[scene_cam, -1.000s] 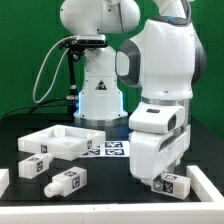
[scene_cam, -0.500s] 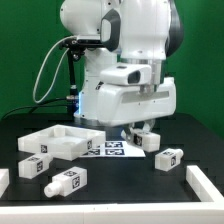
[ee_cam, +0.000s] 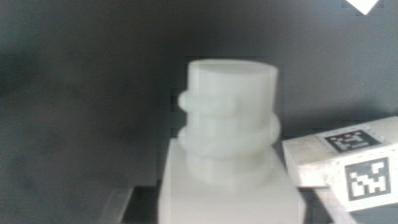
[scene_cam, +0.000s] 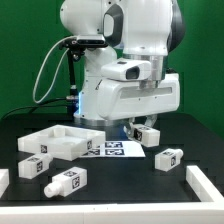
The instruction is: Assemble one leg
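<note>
I should keep my gripper closed for now, because the held leg (scene_cam: 145, 135) is in the air above the black table and would fall if I let go. I should first move it about 8 cm across, over the sheet with the black-and-white markers, and lower it about 6 cm, then let go of the leg.
My gripper (scene_cam: 139, 128) is shut on a white leg (scene_cam: 150, 135) and holds it in the air above the black table, just right of the middle in the exterior view. In the wrist view this leg (ee_cam: 228, 120) fills the middle, its narrower ridged stub end pointing away from the gripper (ee_cam: 228, 208). A second tagged leg (scene_cam: 168, 157) lies on the table below and to the exterior view's right; it also shows in the wrist view (ee_cam: 347, 160). Two more legs (scene_cam: 38, 166) (scene_cam: 65, 181) lie at the front left.
The large flat white square part with raised edges (scene_cam: 58, 142) lies at the exterior view's left. The marker board (scene_cam: 110, 149) lies flat below and to the left of the held leg. White rails (scene_cam: 208, 185) edge the table's front corners. The robot base stands at the back.
The gripper was low at the front right of the table a second ago. It has risen and moved left and back with the leg, then lifted slightly more.
</note>
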Action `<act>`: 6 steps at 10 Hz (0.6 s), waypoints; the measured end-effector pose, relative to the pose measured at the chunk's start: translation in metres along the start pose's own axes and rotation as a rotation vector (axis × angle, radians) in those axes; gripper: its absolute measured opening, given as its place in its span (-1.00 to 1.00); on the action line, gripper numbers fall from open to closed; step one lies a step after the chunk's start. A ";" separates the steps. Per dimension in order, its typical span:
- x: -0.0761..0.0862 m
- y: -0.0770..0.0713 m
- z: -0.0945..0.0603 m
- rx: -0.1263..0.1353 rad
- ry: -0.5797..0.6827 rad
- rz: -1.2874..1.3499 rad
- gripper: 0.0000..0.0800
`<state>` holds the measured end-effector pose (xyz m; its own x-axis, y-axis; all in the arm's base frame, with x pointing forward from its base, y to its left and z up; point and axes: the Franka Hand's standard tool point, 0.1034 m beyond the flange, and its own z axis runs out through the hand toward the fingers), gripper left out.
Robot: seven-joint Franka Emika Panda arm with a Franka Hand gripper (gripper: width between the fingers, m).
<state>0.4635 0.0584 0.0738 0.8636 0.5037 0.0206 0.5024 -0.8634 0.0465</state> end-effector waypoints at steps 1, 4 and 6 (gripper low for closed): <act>-0.017 -0.017 0.009 0.002 0.052 0.076 -0.29; -0.076 -0.025 0.048 0.032 0.041 0.176 -0.29; -0.083 -0.022 0.062 0.043 0.016 0.188 -0.29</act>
<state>0.3833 0.0334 0.0094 0.9419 0.3335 0.0410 0.3338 -0.9426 -0.0019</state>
